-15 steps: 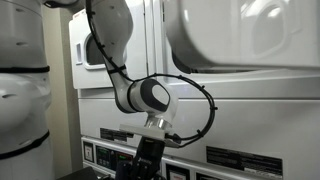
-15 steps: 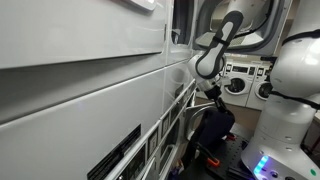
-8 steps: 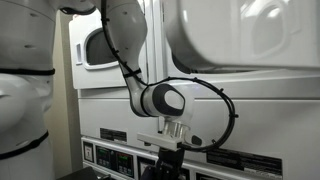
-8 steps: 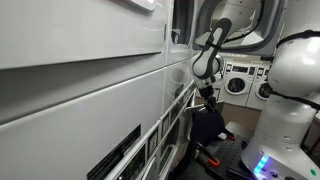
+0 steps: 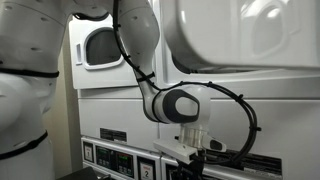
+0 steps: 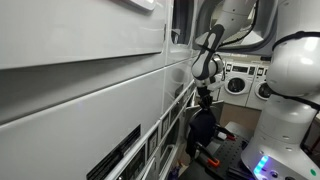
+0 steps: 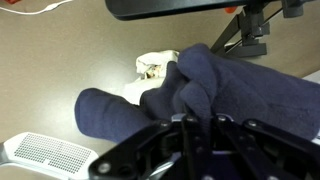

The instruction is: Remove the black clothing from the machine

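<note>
The black clothing hangs free below my gripper's fingers, over the floor beside the pale crumpled cloth, so I should open my gripper now.
The black clothing (image 7: 215, 85) is a dark bundle pinched between my gripper's (image 7: 190, 122) two fingers and hangs below them over the floor. In an exterior view the clothing (image 6: 203, 132) dangles under my gripper (image 6: 203, 99), out in front of the row of machines. In an exterior view my gripper (image 5: 191, 163) is low at the frame's bottom edge, and the clothing is out of view there. The machine's large rounded white door (image 5: 250, 30) with its pale window is at the upper right, above my wrist.
A second white unit with a rounded window (image 5: 102, 45) stands at the back. White machine fronts and control panels (image 5: 120, 135) run close beside the arm. On the floor lies a pale crumpled cloth (image 7: 152, 65), and a white mesh panel (image 7: 45, 155) is the inner side of an open machine door. A black stand (image 7: 250, 30) is nearby.
My arm has swung sideways along the machine fronts and a little lower, carrying the black clothing with it. The grip stays shut.
</note>
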